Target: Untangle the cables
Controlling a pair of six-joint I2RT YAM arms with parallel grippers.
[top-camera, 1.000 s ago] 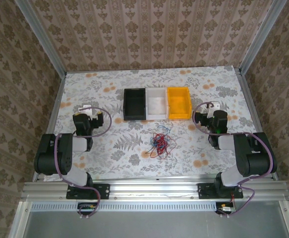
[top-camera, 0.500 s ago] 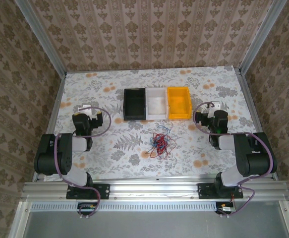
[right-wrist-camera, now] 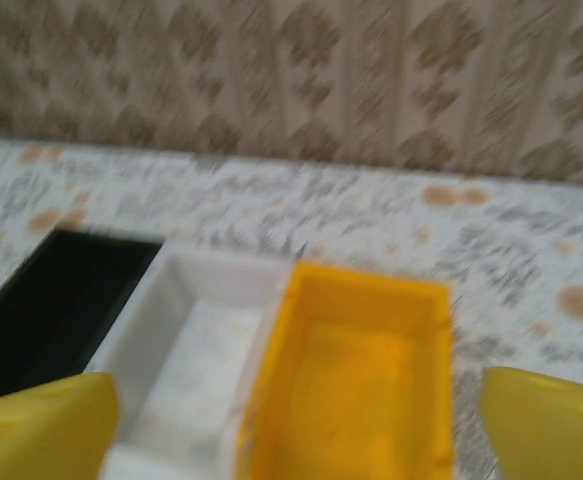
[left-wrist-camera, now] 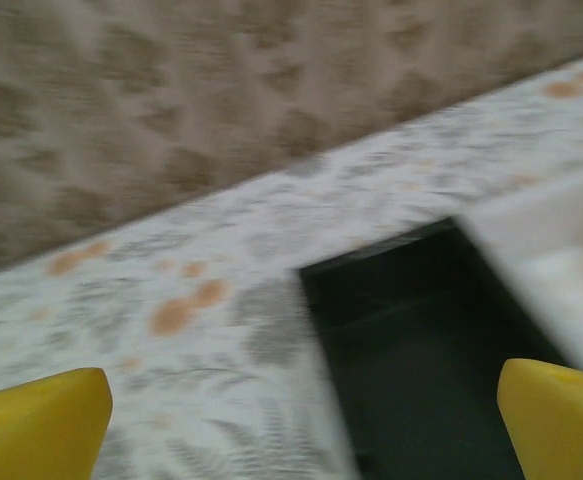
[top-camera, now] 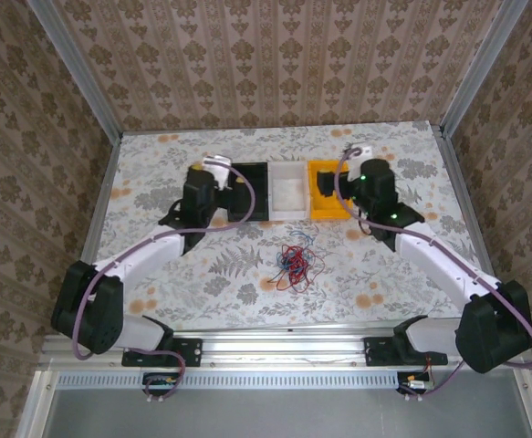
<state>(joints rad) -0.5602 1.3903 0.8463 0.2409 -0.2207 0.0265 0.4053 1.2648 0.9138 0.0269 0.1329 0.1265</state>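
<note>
My right gripper grabs one red wire by a loose part at the tangle's outer edge next, to pull it free.
The cables (top-camera: 295, 263) lie as a small loose tangle of red, blue and dark wires on the flowered table, in front of the bins. My left gripper (top-camera: 213, 179) is stretched out over the left edge of the black bin (top-camera: 256, 215), well away from the tangle. In the left wrist view the left gripper (left-wrist-camera: 301, 435) is open, its yellow fingertips (left-wrist-camera: 36, 430) wide apart with nothing between them. My right gripper (top-camera: 366, 173) hovers at the yellow bin (top-camera: 325, 215). In the right wrist view the right gripper (right-wrist-camera: 296, 435) is open and empty above the bins.
Three bins stand side by side at the back middle: black, white bin (top-camera: 289, 215), yellow. The right wrist view shows the yellow bin (right-wrist-camera: 371, 280), white bin (right-wrist-camera: 221, 262) and black bin (right-wrist-camera: 61, 290). The left wrist view shows the black bin (left-wrist-camera: 421, 360) and white bin (left-wrist-camera: 551, 215). Patterned walls enclose the table.
Both arms have swung from folded poses near their bases out and forward to the bins. Both wrist views are blurred by motion. The cables have not moved.
</note>
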